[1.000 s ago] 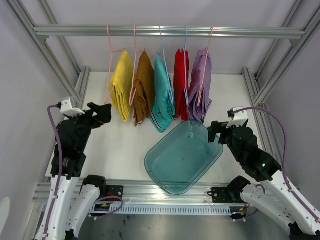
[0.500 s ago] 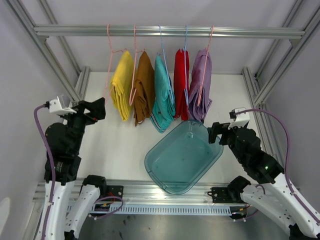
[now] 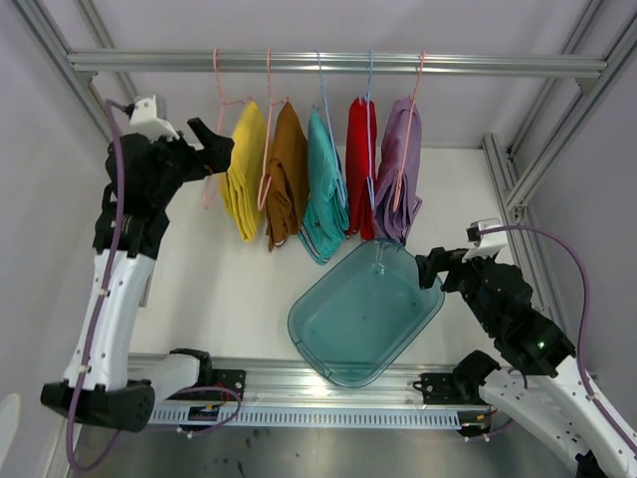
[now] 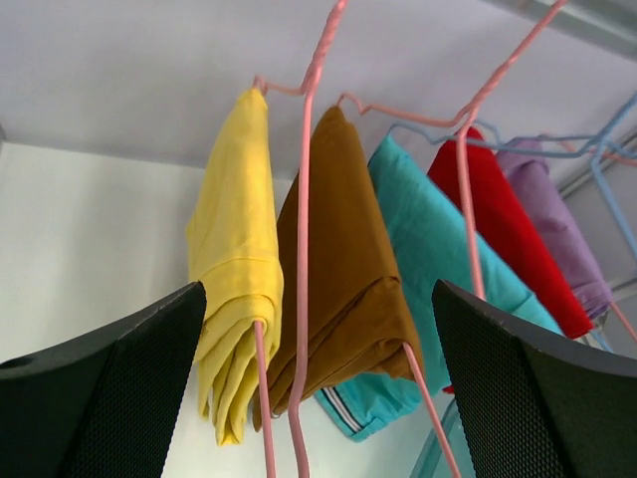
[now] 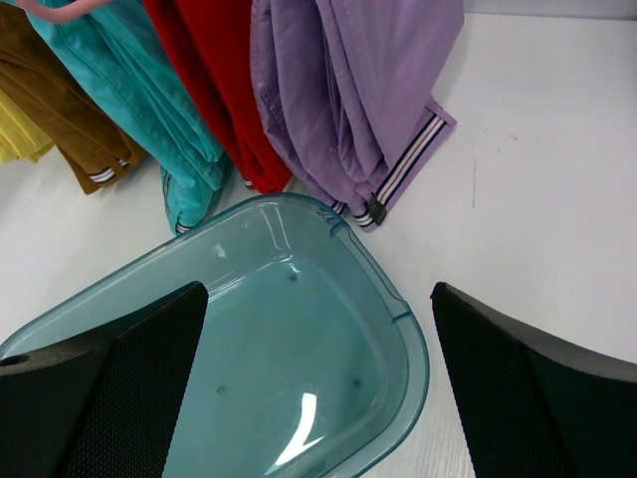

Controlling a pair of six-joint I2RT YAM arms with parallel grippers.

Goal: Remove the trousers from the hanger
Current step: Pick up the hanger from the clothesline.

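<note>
The yellow trousers' pink hanger needs my left gripper next, which should grab it by its bare near side wire [image 4: 303,282], so the trousers stay free for my right gripper to remove.
Five trousers hang folded over wire hangers on the rail [image 3: 338,63]: yellow [image 3: 242,169], brown [image 3: 287,174], teal [image 3: 323,184], red [image 3: 360,164] and lilac [image 3: 400,164]. My left gripper [image 3: 214,139] is open and raised just left of the yellow pair, touching nothing. In the left wrist view the yellow trousers [image 4: 234,269], brown trousers [image 4: 348,269] and a pink hanger [image 4: 302,249] lie ahead between the open gripper's [image 4: 318,393] fingers. My right gripper [image 3: 430,264] is open and empty, raised above the tub's right end, in front of the lilac trousers [image 5: 368,90].
A clear teal plastic tub [image 3: 299,324] sits on the white table under the teal, red and lilac pairs; its rim shows in the right wrist view [image 5: 408,339]. Aluminium frame posts stand at both sides.
My left arm has risen a little, up to hanger level, beside the yellow trousers. The right arm has hardly moved. The trousers hang as before.
</note>
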